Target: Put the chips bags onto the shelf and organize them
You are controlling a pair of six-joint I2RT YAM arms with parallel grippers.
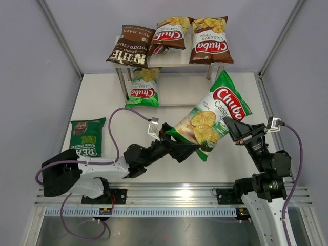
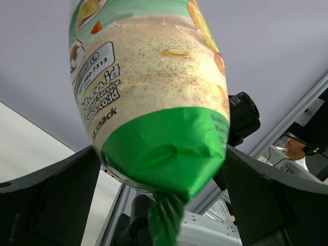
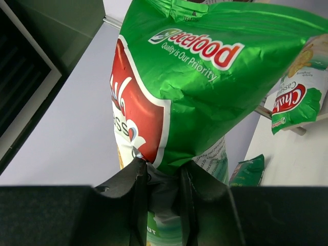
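My left gripper's fingers are wide open with the green bag's bottom between them, so my left gripper should close and would hold the bag's lower end.
A green Chuba bag (image 1: 210,115) hangs tilted in the air between my two grippers. My right gripper (image 1: 231,128) is shut on its side edge; in the right wrist view (image 3: 161,169) the fingers pinch the foil. My left gripper (image 1: 188,148) is at the bag's lower end. In the left wrist view (image 2: 161,154) its jaws stand wide apart, with the bag's bottom (image 2: 164,148) between them. The shelf (image 1: 178,56) at the back carries the Kettle bag (image 1: 130,46) and two brown Chuba bags (image 1: 171,32) (image 1: 209,41) on top. A second green Chuba bag (image 1: 143,87) is on its lower level.
The dark green REAL bag (image 1: 87,136) lies flat on the table at the left, beside my left arm. Grey walls close the cell on both sides. The metal rail (image 1: 169,197) with the arm bases runs along the near edge.
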